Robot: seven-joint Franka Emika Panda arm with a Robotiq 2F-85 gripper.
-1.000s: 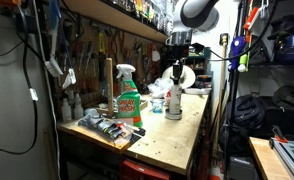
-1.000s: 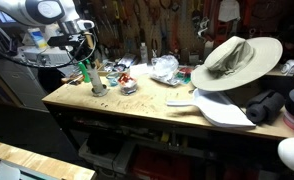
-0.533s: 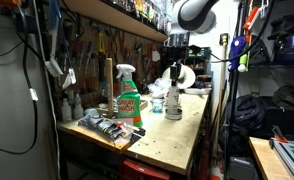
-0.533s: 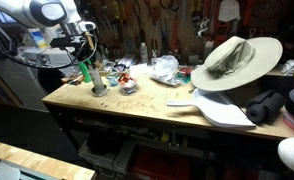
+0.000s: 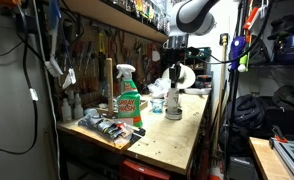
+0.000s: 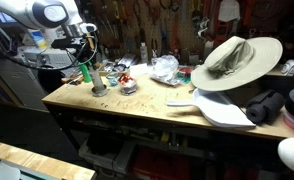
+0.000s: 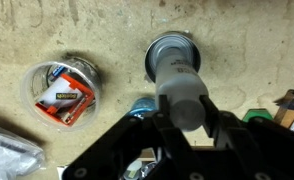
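Note:
The lower end of the grey cylindrical object is inside the rim of the grey metal cup (image 5: 174,108) (image 7: 174,52), so my gripper lets go of the object next.
My gripper (image 7: 177,118) is shut on a grey cylindrical object (image 7: 179,95) and holds it upright over a grey metal cup (image 7: 174,52) on the workbench. In an exterior view the held object looks grey-white (image 6: 86,73), with the cup (image 6: 98,89) just below and beside it. In an exterior view the gripper (image 5: 175,72) hangs above the cup (image 5: 174,108) at the far end of the bench. A clear round container with red and white contents (image 7: 61,90) sits beside the cup.
A green spray bottle (image 5: 128,96) and tools lie on the bench. A wide-brimmed hat (image 6: 233,60), a white dustpan (image 6: 220,106) and a crumpled clear bag (image 6: 165,67) sit further along. Tools hang on the back wall.
The arm's upper joints have shifted very slightly. The gripper stays shut on the cylinder over the cup.

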